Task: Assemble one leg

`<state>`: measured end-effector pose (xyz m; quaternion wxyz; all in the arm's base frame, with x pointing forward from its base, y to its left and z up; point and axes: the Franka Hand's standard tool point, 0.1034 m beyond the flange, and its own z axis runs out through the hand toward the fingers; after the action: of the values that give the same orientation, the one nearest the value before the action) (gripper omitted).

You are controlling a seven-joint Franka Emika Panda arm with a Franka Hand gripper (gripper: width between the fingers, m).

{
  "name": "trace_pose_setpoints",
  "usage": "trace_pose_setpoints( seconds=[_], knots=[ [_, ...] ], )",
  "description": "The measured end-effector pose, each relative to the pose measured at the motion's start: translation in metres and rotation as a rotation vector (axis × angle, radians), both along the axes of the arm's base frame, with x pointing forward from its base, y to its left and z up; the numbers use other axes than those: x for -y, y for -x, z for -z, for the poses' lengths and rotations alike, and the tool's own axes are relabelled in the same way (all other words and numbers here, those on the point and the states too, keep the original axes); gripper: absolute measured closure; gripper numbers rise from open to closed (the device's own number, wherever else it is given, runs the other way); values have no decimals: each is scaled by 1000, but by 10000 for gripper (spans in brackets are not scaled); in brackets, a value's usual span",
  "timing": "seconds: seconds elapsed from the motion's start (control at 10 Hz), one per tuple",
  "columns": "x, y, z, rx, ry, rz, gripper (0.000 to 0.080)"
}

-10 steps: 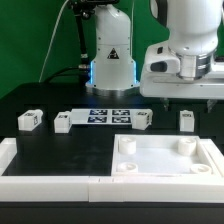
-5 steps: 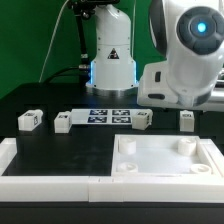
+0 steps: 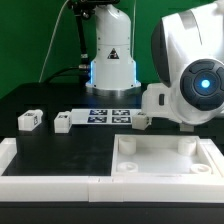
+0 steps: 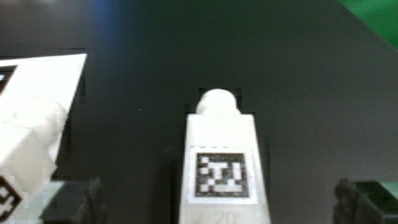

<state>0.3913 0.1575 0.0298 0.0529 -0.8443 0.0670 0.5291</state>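
Observation:
Next, my gripper grabs the leg by its tagged square body (image 4: 222, 178), which leaves its rounded tip free for the white square panel.
In the wrist view a leg (image 4: 222, 150), a white post with a rounded tip and a square tag, lies on the black table between my two dark fingers (image 4: 71, 205). My gripper (image 4: 221, 202) is open, with a gap on each side of the leg. In the exterior view my arm (image 3: 195, 85) hides the gripper and this leg. Three other legs show there: two at that view's left (image 3: 29, 120) (image 3: 62, 122) and one (image 3: 142, 120) beside the arm.
The large white square panel (image 3: 165, 158) lies in front of the arm; a white tagged edge (image 4: 36, 110) also shows in the wrist view. The marker board (image 3: 108, 116) lies behind. A white L-shaped rail (image 3: 50, 172) runs along the front left.
My arm has come down and swung toward the exterior camera, now covering the rightmost leg that stood in plain sight before. The other legs and the panel have not moved.

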Motion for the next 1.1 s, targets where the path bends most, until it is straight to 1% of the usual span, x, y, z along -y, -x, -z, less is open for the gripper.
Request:
trace_pose_setpoints(
  seconds=[0.2,0.4,0.7,0.9,1.1],
  knots=[
    [-6,7,10,8,6,-9,150],
    [-8,12,17,5,8,-12,150],
    [-8,13,18,1,10,-13,162],
    [-8,13,18,1,10,-13,511],
    [-8,13,18,1,10,-13,511]
  ],
)
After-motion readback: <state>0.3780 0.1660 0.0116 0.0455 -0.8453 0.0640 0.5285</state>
